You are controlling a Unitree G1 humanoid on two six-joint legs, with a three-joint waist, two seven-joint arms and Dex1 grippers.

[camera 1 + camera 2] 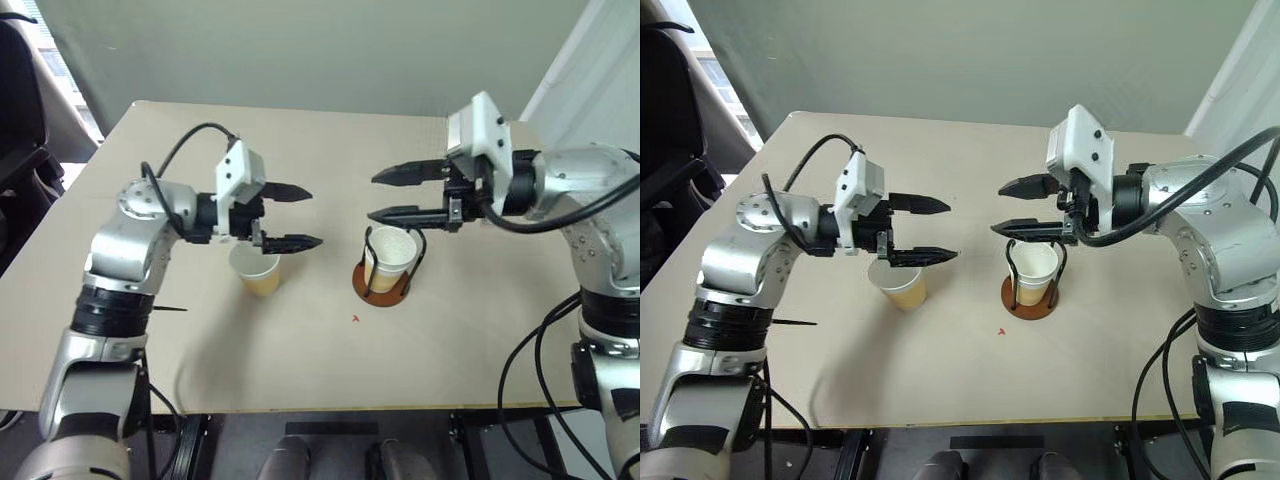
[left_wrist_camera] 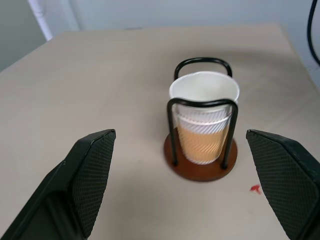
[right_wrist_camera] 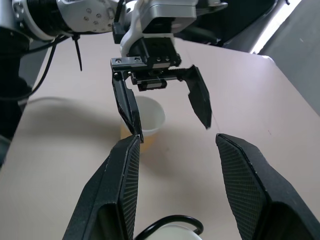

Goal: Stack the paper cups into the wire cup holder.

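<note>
My left gripper grabs the cup by its thin side at the rim next. The paper cup's opening [image 1: 254, 262] looks wider than the gap between my fingers.
The wire cup holder [image 1: 383, 284] stands right of the table's middle on its reddish-brown disc, with what looks like two nested paper cups [image 2: 204, 90] upright between its black loops. A single paper cup [image 1: 258, 270] stands upright on the table to its left. My left gripper [image 1: 312, 217] hovers open just above and to the right of that cup, pointing toward the holder. My right gripper [image 1: 373, 197] hangs open and empty above the holder's left side, pointing at the left gripper. Their fingertips are a short gap apart.
The tan table [image 1: 300, 370] has its front edge close below both arms. A small red mark [image 1: 355, 318] lies in front of the holder. A dark chair [image 1: 20, 130] stands off the table's left side, and black cables [image 1: 520, 380] hang by my right arm.
</note>
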